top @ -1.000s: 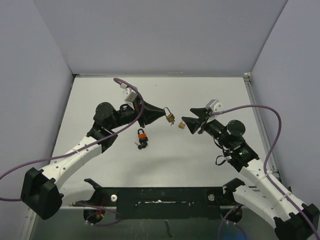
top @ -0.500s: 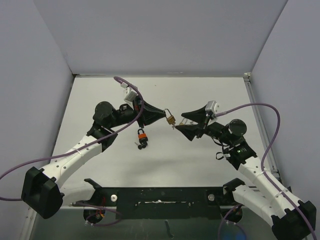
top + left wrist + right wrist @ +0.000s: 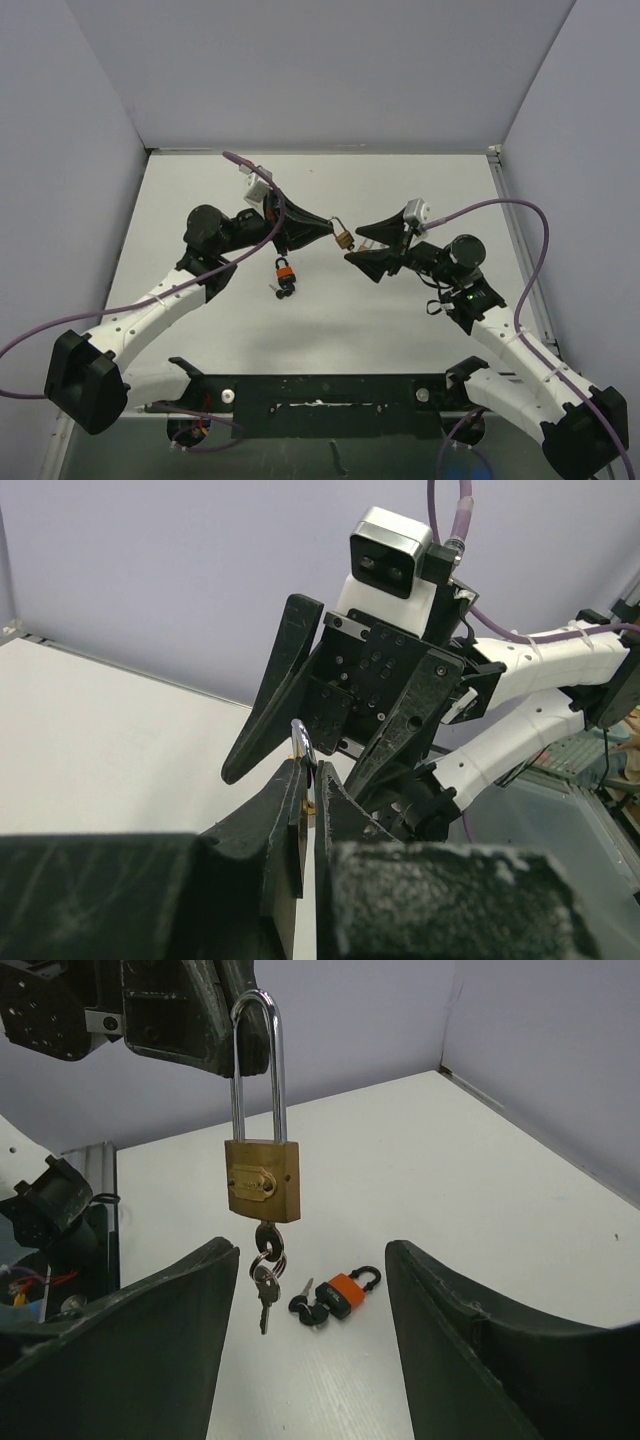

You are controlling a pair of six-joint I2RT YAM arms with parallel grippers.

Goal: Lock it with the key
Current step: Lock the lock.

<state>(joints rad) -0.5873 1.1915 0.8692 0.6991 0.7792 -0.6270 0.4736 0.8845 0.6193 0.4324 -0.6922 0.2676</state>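
Note:
The right gripper grabs the inserted key by its exposed head below the padlock body (image 3: 268,1237) next, to pull the key out.
A brass padlock (image 3: 261,1180) with a long steel shackle hangs in the air, also seen from above (image 3: 343,238). My left gripper (image 3: 330,226) is shut on the top of its shackle (image 3: 300,736). A key (image 3: 266,1241) sits in the bottom of the lock, with a ring and a second key (image 3: 263,1300) dangling from it. My right gripper (image 3: 310,1250) is open wide, facing the padlock, its fingers on either side below the lock body and not touching it; it also shows in the top view (image 3: 362,245).
An orange-and-black padlock (image 3: 345,1293) with black-headed keys lies on the white table below, also seen from above (image 3: 284,270). A black frame (image 3: 330,392) runs along the near table edge. Grey walls enclose the table on the back and sides.
My right gripper has opened wide and moved left, closer to the hanging padlock. My left gripper has kept hold of the shackle, barely moving.

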